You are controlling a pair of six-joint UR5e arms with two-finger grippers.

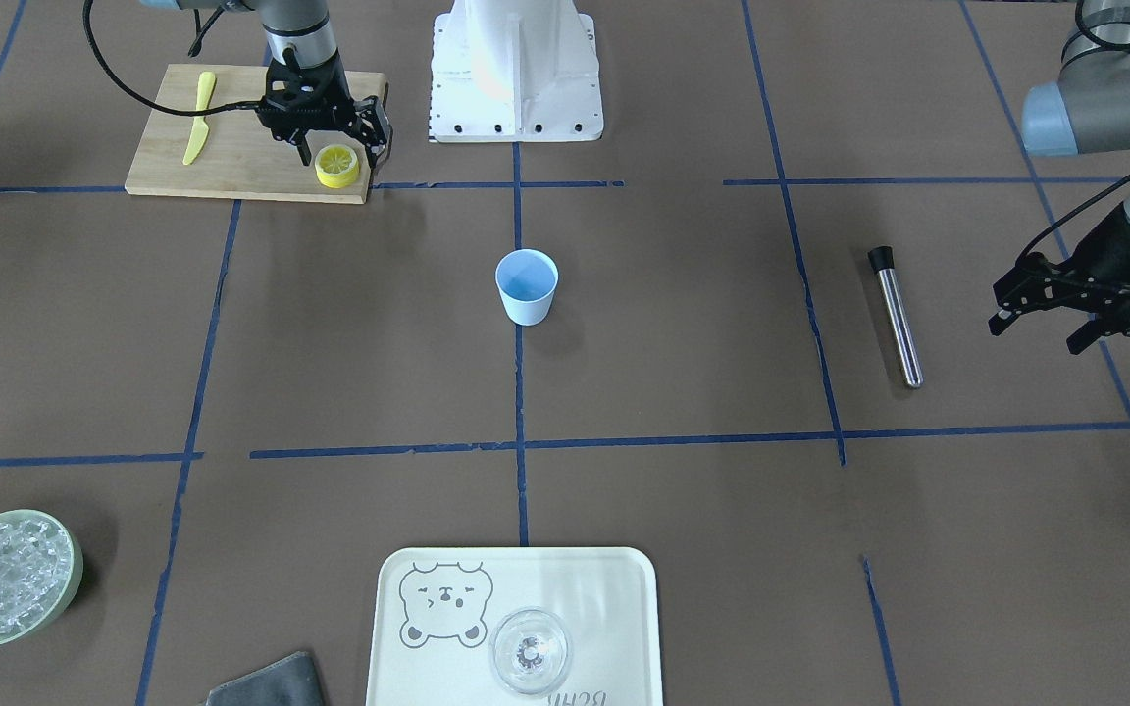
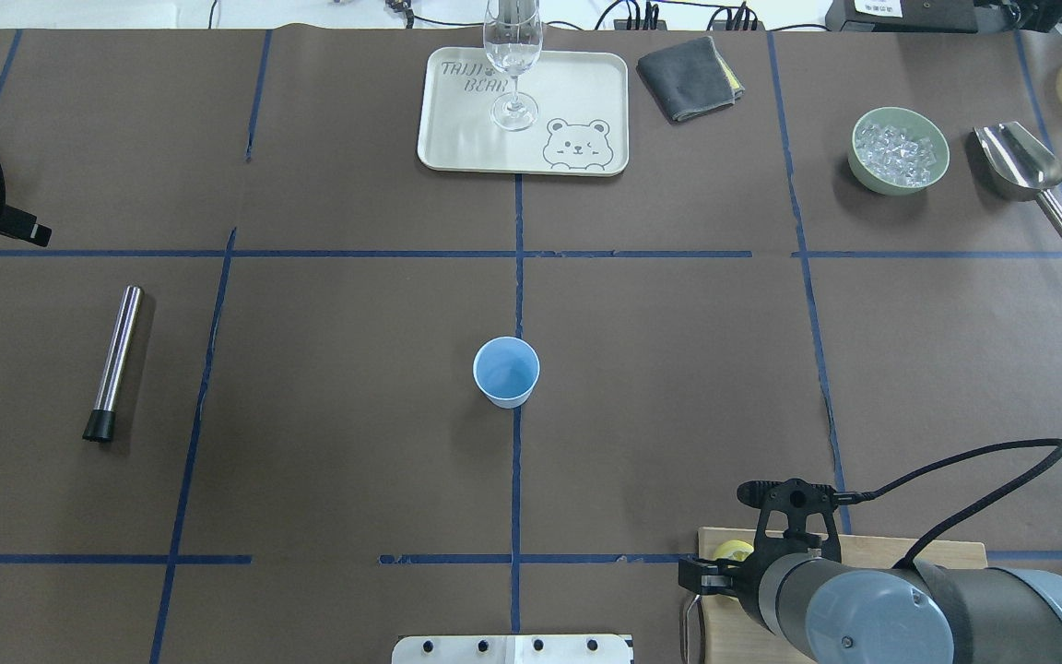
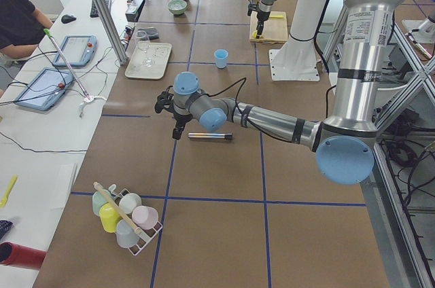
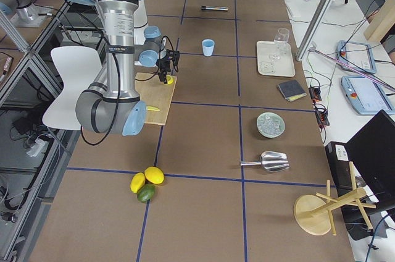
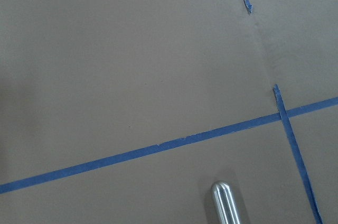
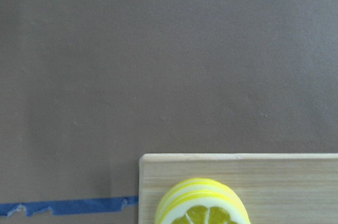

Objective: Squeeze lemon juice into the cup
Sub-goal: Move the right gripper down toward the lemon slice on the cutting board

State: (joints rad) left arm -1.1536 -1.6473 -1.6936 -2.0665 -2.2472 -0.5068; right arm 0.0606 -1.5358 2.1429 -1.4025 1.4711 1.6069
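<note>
The lemon slice lies flat on the rest of the stack (image 1: pixel 339 183), so the robot's right gripper needs to pick it up next by its yellow rind edge (image 1: pixel 319 169).
The lemon (image 1: pixel 337 165) is a small stack of yellow slices at the corner of a wooden cutting board (image 1: pixel 231 157); it also shows in the right wrist view (image 6: pixel 203 205). My right gripper (image 1: pixel 339 153) hangs just over the lemon, open, with one finger on each side of it. The light-blue cup (image 1: pixel 527 286) stands upright and empty-looking at the table's middle, also in the overhead view (image 2: pixel 506 372). My left gripper (image 1: pixel 1044 316) is open and empty, far from both, near a metal tube (image 1: pixel 895 316).
A yellow knife (image 1: pixel 198 118) lies on the board. A tray (image 1: pixel 604 588) carries a clear glass (image 1: pixel 530 651). A green bowl of ice (image 1: pixel 6 577), a grey cloth (image 1: pixel 266 681) and a metal scoop (image 2: pixel 1024 166) sit along the far side.
</note>
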